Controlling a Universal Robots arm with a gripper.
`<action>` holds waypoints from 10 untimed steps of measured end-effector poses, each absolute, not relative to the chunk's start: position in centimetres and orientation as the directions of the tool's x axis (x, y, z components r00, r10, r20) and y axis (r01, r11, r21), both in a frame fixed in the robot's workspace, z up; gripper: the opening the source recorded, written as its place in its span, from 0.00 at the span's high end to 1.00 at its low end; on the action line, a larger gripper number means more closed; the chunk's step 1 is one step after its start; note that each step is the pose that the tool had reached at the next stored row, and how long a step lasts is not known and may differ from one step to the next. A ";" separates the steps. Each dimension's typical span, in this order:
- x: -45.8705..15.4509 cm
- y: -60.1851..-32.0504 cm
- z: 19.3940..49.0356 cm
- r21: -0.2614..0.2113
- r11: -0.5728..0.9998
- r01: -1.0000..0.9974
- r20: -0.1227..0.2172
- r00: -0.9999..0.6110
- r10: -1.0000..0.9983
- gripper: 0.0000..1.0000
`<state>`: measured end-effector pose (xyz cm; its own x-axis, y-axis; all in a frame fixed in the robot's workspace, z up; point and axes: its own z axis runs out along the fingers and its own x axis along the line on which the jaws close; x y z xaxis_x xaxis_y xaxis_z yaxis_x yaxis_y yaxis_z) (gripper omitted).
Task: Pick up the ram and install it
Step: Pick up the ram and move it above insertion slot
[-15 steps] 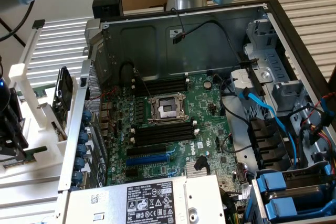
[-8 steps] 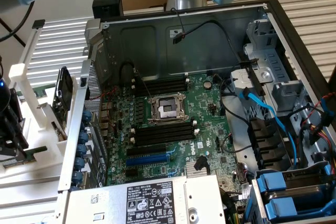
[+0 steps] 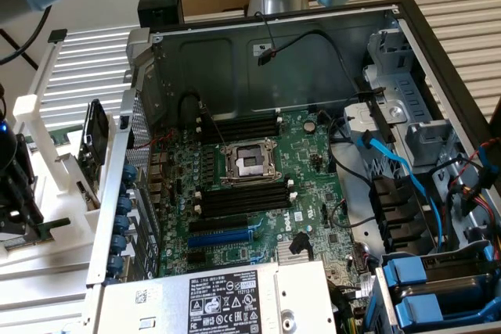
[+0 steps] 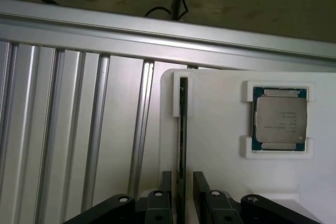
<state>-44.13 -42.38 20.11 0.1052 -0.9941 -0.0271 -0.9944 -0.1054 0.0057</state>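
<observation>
The gripper grabs the ram by its upper edge (image 4: 181, 192) next, which stands free, since the white holder wraps the ram's end and lower side.
The ram (image 4: 182, 129) stands on edge in a slot of a white holder (image 4: 226, 150), so I see it as a thin dark-green strip. My gripper (image 4: 182, 181) is open and straddles it, one black finger (image 4: 166, 187) on each side of the ram's middle, with narrow gaps to the ram. In the exterior view the gripper (image 3: 17, 201) hangs low at the far left over the white holder (image 3: 66, 217), outside the computer case. The motherboard's long black memory slots (image 3: 243, 197) lie beside the processor socket (image 3: 249, 163).
A square silver processor chip (image 4: 280, 120) sits in its own pocket of the holder. Ribbed aluminium rails (image 4: 79, 129) run beside it. The open case (image 3: 274, 44) holds cables, blue drive bays (image 3: 430, 287) and a power supply (image 3: 227, 299). A black part (image 3: 94, 146) stands near the case's wall.
</observation>
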 end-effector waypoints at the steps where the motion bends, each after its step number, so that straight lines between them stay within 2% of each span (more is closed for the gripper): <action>1: -44.1 -42.4 20.1 0.006 -0.105 -0.994 -0.027 0.105 -0.994 0.69; 5: -44.1 -42.4 20.1 0.006 -0.105 -0.994 -0.027 0.105 -0.994 0.71; 7: -44.1 -42.4 20.1 0.006 -0.105 -0.994 -0.027 0.105 -0.994 0.85; 10: -44.1 -42.4 20.1 0.006 -0.105 -0.994 -0.027 0.105 -0.994 0.85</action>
<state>-44.13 -42.38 20.10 0.1052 -0.9941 -0.0271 -0.9944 -0.1054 0.0055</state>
